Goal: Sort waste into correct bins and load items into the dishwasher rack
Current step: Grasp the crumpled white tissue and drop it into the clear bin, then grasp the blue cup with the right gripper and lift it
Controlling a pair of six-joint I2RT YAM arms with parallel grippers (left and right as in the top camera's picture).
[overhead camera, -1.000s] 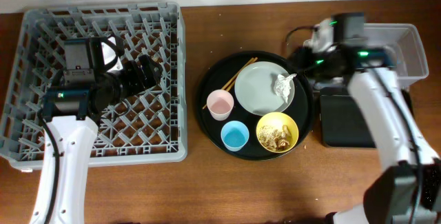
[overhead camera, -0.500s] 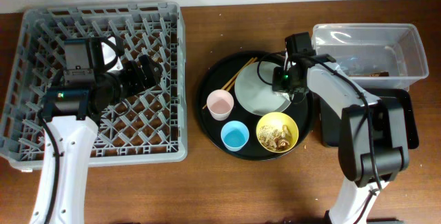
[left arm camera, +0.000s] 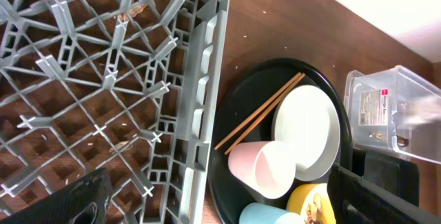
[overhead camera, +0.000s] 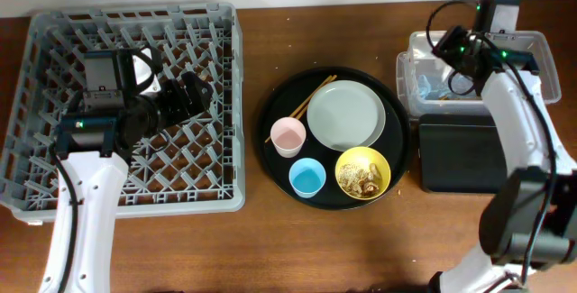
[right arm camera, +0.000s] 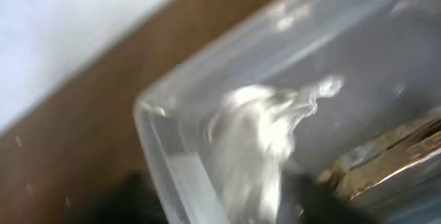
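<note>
The left gripper will load the blue cup upside down into the dishwasher rack, so it will next grab the cup around its outside and leave the cup's rim free.
My right gripper hangs over the left end of the clear tub, opening to let go of the crumpled white tissue. The blurred right wrist view shows the tissue between the dark fingers, with the gold-brown wrapper lying in the tub. My left gripper is open and empty over the grey dishwasher rack. The bare plate, pink cup, blue cup, chopsticks and yellow bowl holding food scraps sit together.
The dishes sit on a round black tray in the middle of the table. The shallow black rectangular tray lies just in front of the clear tub. The rack's right wall stands close to the round tray.
My right gripper took the tissue off the plate and swung right and back to the clear tub. The plate is now bare. The left arm has not moved.
</note>
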